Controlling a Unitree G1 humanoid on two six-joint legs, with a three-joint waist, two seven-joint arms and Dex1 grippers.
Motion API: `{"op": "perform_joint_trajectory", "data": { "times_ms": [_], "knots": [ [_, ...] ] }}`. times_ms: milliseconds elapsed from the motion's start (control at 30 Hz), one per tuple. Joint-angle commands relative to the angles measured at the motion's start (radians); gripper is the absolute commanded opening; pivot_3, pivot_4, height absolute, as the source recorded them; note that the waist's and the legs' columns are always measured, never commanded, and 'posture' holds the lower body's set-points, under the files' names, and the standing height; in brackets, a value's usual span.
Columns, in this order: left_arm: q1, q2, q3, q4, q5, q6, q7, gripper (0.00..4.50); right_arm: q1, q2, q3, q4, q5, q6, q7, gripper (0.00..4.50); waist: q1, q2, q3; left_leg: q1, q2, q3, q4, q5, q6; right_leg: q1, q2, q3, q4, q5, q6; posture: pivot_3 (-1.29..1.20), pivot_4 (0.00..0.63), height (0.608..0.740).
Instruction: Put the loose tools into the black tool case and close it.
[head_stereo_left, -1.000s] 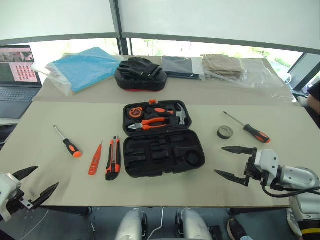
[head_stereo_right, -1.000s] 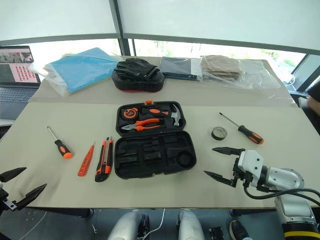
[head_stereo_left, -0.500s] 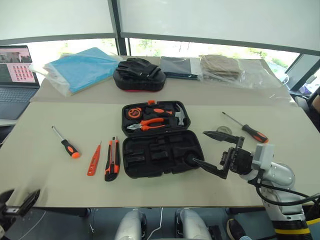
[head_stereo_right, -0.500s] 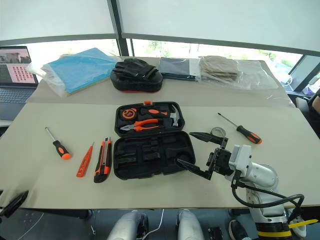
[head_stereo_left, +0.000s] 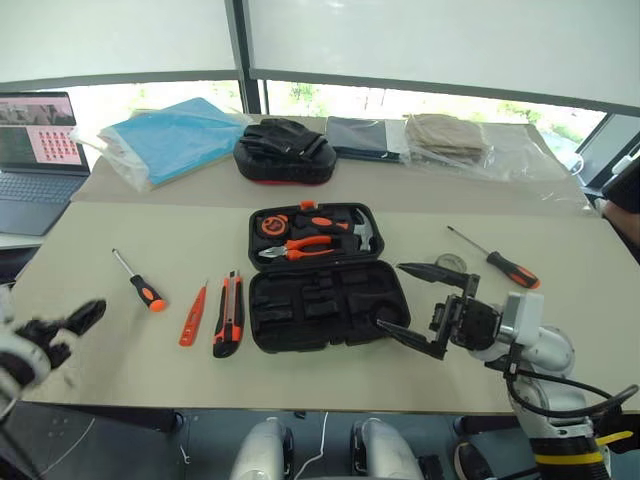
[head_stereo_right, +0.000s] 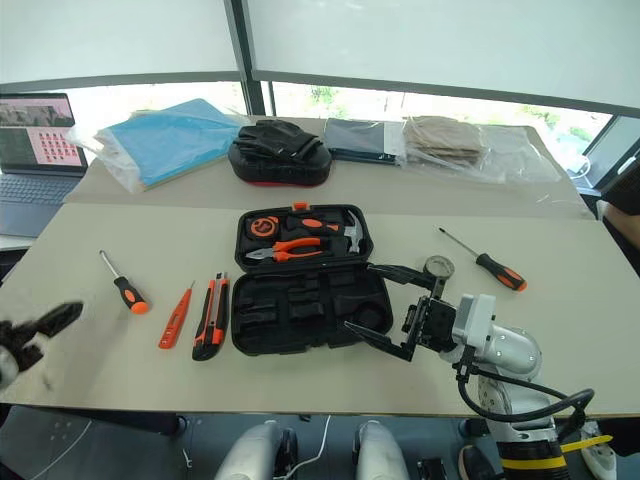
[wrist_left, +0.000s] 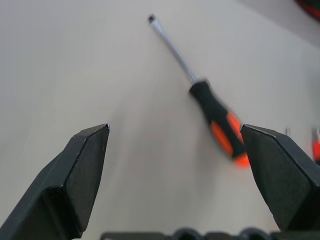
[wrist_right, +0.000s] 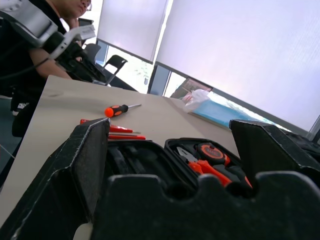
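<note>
I should grab the loose screwdriver by its black-and-orange handle (head_stereo_left: 147, 293) with my left gripper next. Then I can pack it into the case (head_stereo_left: 325, 300).
The black tool case (head_stereo_left: 325, 300) lies open mid-table, its near half showing bare recesses. To its left lie an orange-black utility knife (head_stereo_left: 228, 315), a thin orange tester pen (head_stereo_left: 192, 315) and a screwdriver (head_stereo_left: 140, 283). Right of the case sit a small dark tape roll (head_stereo_left: 450, 266) and a second screwdriver (head_stereo_left: 497, 260). My right gripper (head_stereo_left: 392, 296) is open, pointing left at the case's right edge with nothing between its fingers. My left gripper (head_stereo_left: 62, 325) is open near the table's front left, and the left screwdriver (wrist_left: 210, 107) lies just beyond it.
Pliers, a hammer and a tape measure sit in the case's far half (head_stereo_left: 310, 232). On the back table lie a black padded mitt (head_stereo_left: 283, 150), a blue bag (head_stereo_left: 170, 135) and folded cloths in plastic (head_stereo_left: 445, 138). A laptop (head_stereo_left: 35, 140) is at far left.
My left gripper has come up from below the table's front edge, rolled, and moved forward toward the left screwdriver. My right gripper swung left to the case's right edge, then held still.
</note>
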Motion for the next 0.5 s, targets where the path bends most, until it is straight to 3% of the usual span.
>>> {"op": "perform_joint_trajectory", "data": {
  "times_ms": [33, 300, 400, 500],
  "knots": [
    [-0.111, -0.049, -0.057, 0.045, 0.044, 0.063, 0.175, 4.5, -0.008, 0.004, 0.005, -0.023, 0.01, 0.007, -0.005, 4.44, -0.004, -0.001, 0.0, 0.0, 0.0, 0.0, 0.0, 0.0, 0.0, 0.0, 0.0, 0.0, 0.001, 0.0, 0.0, 0.0, 0.15, 0.74],
    [-0.256, -0.15, -0.171, 0.163, 0.183, 0.068, 0.26, 4.5, -0.006, 0.016, 0.017, -0.039, -0.003, 0.015, -0.036, 4.44, -0.005, -0.001, 0.0, 0.001, 0.001, 0.0, -0.001, 0.002, -0.004, -0.001, 0.005, 0.003, 0.002, 0.0, -0.002, 0.0, 0.15, 0.74],
    [-0.281, -0.17, -0.187, 0.194, 0.221, 0.074, 0.246, 3.79, -0.005, 0.014, 0.02, -0.041, -0.003, 0.016, -0.043, 4.5, -0.001, -0.001, -0.001, 0.004, 0.001, 0.001, -0.001, 0.002, -0.005, 0.0, 0.006, 0.005, 0.003, 0.0, -0.002, 0.0, 0.15, 0.74],
    [-0.295, -0.187, -0.194, 0.216, 0.243, 0.101, 0.233, 2.65, -0.011, 0.009, 0.02, -0.045, -0.001, 0.024, -0.051, 4.5, 0.004, -0.001, -0.001, 0.006, 0.001, 0.001, -0.001, 0.001, -0.01, 0.0, 0.006, 0.006, 0.004, 0.0, -0.002, 0.0, 0.15, 0.74]
  ]
}}
